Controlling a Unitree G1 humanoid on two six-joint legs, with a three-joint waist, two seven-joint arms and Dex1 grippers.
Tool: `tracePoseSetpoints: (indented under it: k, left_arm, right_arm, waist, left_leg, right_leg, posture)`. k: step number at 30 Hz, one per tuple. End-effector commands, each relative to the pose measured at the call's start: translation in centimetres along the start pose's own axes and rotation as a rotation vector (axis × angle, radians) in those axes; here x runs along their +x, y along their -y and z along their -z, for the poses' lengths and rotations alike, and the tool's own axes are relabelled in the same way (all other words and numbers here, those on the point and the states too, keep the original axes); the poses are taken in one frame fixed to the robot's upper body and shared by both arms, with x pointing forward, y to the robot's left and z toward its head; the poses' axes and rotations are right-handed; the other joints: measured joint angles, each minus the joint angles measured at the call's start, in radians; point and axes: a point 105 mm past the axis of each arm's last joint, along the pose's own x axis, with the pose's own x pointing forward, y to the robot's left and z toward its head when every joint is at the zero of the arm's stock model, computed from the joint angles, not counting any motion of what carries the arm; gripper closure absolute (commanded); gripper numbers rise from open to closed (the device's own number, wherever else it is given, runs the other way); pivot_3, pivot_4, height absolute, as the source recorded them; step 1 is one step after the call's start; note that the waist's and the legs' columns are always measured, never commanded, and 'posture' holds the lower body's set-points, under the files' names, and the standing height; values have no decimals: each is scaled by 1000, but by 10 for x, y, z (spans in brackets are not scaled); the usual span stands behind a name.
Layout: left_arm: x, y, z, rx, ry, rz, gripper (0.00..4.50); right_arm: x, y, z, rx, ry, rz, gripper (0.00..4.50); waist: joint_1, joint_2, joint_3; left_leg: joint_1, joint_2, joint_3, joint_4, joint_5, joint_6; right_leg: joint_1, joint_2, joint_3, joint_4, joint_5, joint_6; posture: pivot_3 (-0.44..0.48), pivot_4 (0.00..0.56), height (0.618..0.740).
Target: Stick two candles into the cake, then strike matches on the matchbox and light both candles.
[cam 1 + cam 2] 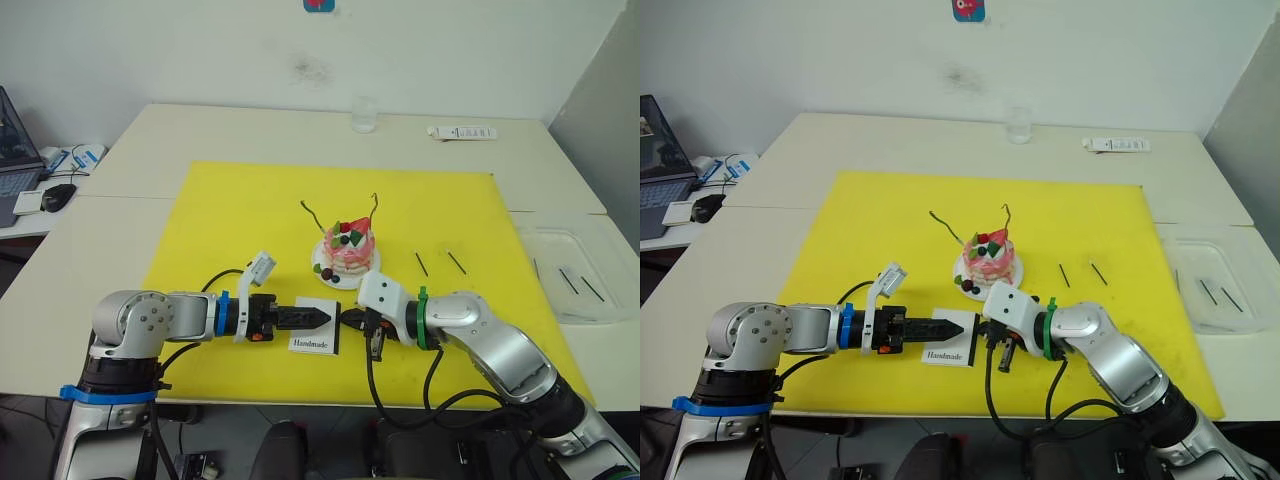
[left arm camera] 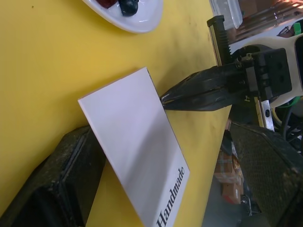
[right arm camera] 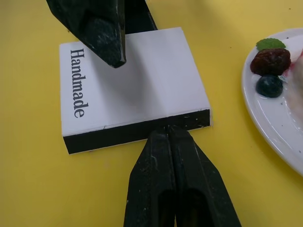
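The left gripper grabs the matchbox by its broad white sides next, so that the matchbox's black strip (image 1: 337, 336) (image 2: 169, 119) stays free to strike a match on.
The pink cake (image 1: 350, 250) stands on its white plate (image 1: 322, 266) mid-mat, with two thin wavy candles (image 1: 312, 216) (image 1: 374, 212) stuck upright in it, unlit. In front of it lies the white "Handmade" matchbox (image 1: 312, 342). My left gripper (image 1: 322, 317) is open, its fingers (image 2: 57, 184) straddling the matchbox (image 2: 137, 156). Facing it, my right gripper (image 3: 166, 135) is shut with its tips against the box's black strip (image 3: 137, 132). Whether a match is pinched there I cannot tell. Two dark matches (image 1: 421, 263) (image 1: 456, 262) lie on the mat right of the cake.
A yellow mat (image 1: 240, 220) covers the table's middle. At the right edge a clear tray (image 1: 560, 245) holds two dark sticks (image 1: 568, 281). At the back stand a glass (image 1: 363, 115) and a white remote (image 1: 462, 132). A laptop (image 1: 15, 150) and mouse (image 1: 58, 195) sit far left.
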Motion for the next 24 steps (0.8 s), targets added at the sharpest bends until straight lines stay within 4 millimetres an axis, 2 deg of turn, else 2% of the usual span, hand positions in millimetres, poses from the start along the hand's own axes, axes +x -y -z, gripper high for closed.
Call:
tracePoseSetpoints:
  k: [1,8,9,12,18,23,24]
  left_arm:
    - [9,-2,15,-41,-55,7,0]
    - [10,-3,15,-45,-45,3,0]
    - [10,-3,15,-45,-43,1,187]
    - [11,-5,15,-44,-37,-8,928]
    - [12,-12,19,-42,-37,-48,2836]
    - [11,-17,21,-44,-29,-70,4351]
    - [11,-17,21,-45,-27,-70,4472]
  right_arm:
    - [-1,-5,-17,-42,53,-15,4459]
    - [2,-7,-22,-43,72,-20,4459]
    - [2,-7,-22,-43,73,-20,4489]
    - [2,-8,-23,-43,75,-21,4500]
    - [1,-6,-25,-43,86,-12,4500]
    - [-10,1,-28,-50,92,26,4500]
    - [-12,3,-29,-51,92,32,4500]
  waist:
    - [1,0,0]
    - [2,0,0]
    - [2,0,0]
    - [2,0,0]
    - [2,0,0]
    - [2,0,0]
    - [2,0,0]
  left_leg:
    - [0,0,0,0,0,0]
    - [0,0,0,0,0,0]
    - [0,0,0,0,0,0]
    - [0,0,0,0,0,0]
    - [-1,0,0,-1,0,0]
    - [-1,0,0,-1,0,0]
    - [-1,0,0,-1,0,0]
  right_leg:
    - [0,0,0,0,0,0]
    - [0,0,0,0,0,0]
    - [0,0,0,0,0,0]
    - [0,0,0,0,0,0]
    - [-1,0,0,-1,0,0]
    - [-1,0,0,-1,0,0]
    - [-1,0,0,-1,0,0]
  posture:
    - [0,150,740]
    - [0,150,740]
    - [0,150,740]
    - [0,150,740]
    - [0,150,740]
    - [0,150,740]
    - [0,150,740]
